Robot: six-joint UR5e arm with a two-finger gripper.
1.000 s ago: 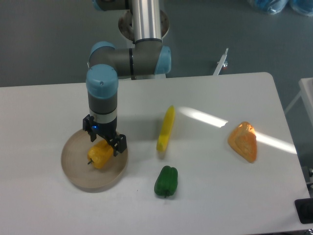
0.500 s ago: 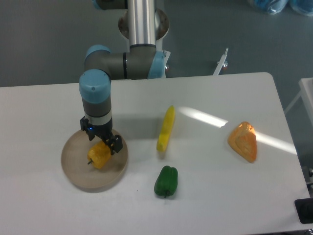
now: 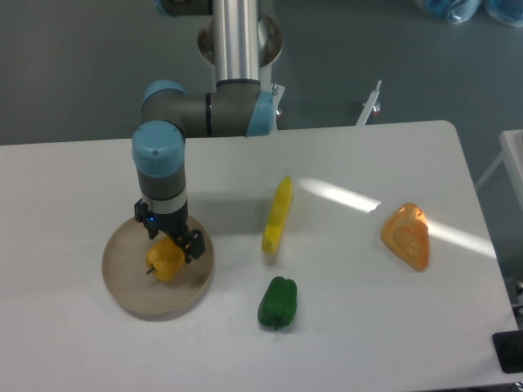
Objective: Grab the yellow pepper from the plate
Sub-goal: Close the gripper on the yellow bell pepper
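The yellow pepper has a thick body, and my gripper will next grab the pepper by its thick body (image 3: 168,257) to pick it up from the plate (image 3: 131,287).
The yellow pepper (image 3: 163,262) lies on the round beige plate (image 3: 131,287) at the table's left, its dark stem pointing left. My gripper (image 3: 172,242) hangs straight down over the pepper's upper right part. Its dark fingers stand apart, one at the pepper's upper left and one at its right side, so the gripper looks open. The fingers hide the top of the pepper, and I cannot tell whether they touch it.
A long slim yellow vegetable (image 3: 277,214) lies mid-table. A green pepper (image 3: 278,302) sits right of the plate, near the front. An orange wedge-shaped piece (image 3: 407,235) lies at the right. The arm's base stands behind the table's back edge.
The arm has shifted a little to the left and the gripper has come lower over the pepper, covering more of it. The pepper has stayed in place on the plate.
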